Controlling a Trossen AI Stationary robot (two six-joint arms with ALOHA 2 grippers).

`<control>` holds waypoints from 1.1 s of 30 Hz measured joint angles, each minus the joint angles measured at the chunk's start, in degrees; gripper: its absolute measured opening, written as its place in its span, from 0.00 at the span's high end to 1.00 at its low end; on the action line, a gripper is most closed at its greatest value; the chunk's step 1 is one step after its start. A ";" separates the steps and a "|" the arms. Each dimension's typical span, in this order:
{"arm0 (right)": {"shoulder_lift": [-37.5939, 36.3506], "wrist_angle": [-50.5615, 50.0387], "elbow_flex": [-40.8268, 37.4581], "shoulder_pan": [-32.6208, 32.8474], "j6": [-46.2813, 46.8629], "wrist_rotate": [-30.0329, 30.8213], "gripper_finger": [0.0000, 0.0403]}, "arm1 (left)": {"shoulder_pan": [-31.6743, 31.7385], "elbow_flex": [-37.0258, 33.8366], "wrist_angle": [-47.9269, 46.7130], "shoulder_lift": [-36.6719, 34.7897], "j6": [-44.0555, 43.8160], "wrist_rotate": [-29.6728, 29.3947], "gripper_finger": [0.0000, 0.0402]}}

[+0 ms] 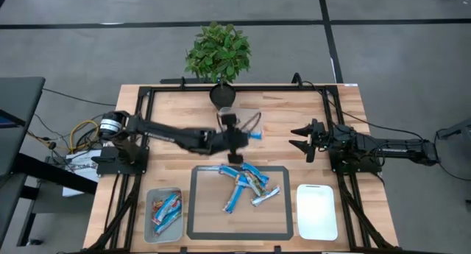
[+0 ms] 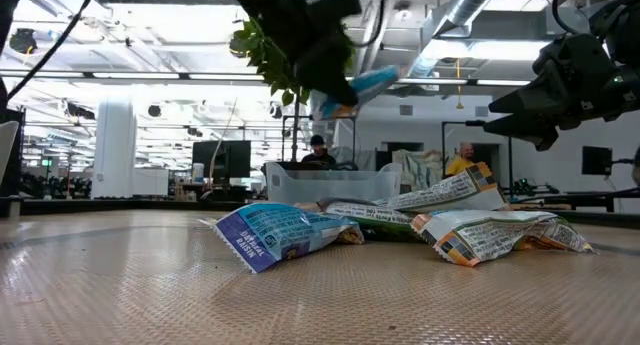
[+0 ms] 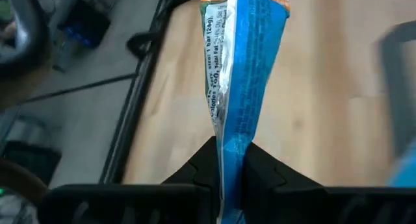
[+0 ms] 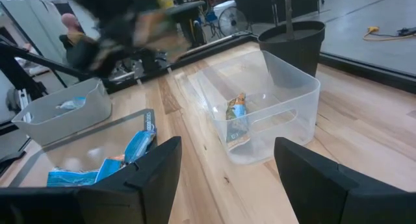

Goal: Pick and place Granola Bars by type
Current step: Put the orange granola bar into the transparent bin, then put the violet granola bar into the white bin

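My left gripper should keep holding the blue bar [image 3: 240, 68], because the bar is still hanging high above bare wood in the left wrist view. It should first move about 6 cm across, over the transparent bin, and lower about 3 cm, then let go of the bar.
My left gripper [image 1: 237, 138] reaches over the table's middle and is shut on a blue granola bar [image 1: 254, 135] with an orange end [image 3: 244, 68]. It hangs high in the low view [image 2: 362, 85]. Several more bars, mostly blue, lie in a loose pile [image 1: 246, 184] on a grey-rimmed mat; the low view shows them [image 2: 280, 233] flat on it. A clear bin [image 4: 292, 81] on the far side holds one bar [image 4: 237, 117]. Another bin [image 1: 149, 217] at the near left holds a few bars. My right gripper [image 1: 300, 140] waits open at the table's right. My left gripper pinches the blue bar by one crimped end [image 3: 231, 136] between its two fingers [image 3: 260, 169]. The bar runs straight out beyond the fingertips, in line with them, its orange end farthest away. It is lifted clear above the table.
A white rectangular bin [image 1: 316, 210] sits at the near right beside the mat [image 1: 193, 202]. A potted plant [image 1: 218, 51] stands at the far edge behind the clear bin. Black frame rails run along both sides of the table. People show in the room beyond.
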 joint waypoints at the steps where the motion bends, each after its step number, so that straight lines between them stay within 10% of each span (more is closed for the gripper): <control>1: 0.00 0.00 -0.02 0.01 0.00 0.00 0.41 | 1.50 0.00 -0.02 0.00 0.33 0.89 0.92; 12: -0.02 0.00 0.00 0.00 0.00 0.00 0.41 | 11.32 0.00 -5.15 0.00 -8.45 16.60 0.92; 33: -0.01 0.00 -0.01 0.01 0.01 0.00 0.41 | 9.47 -2.78 -4.26 0.04 -9.85 14.59 0.52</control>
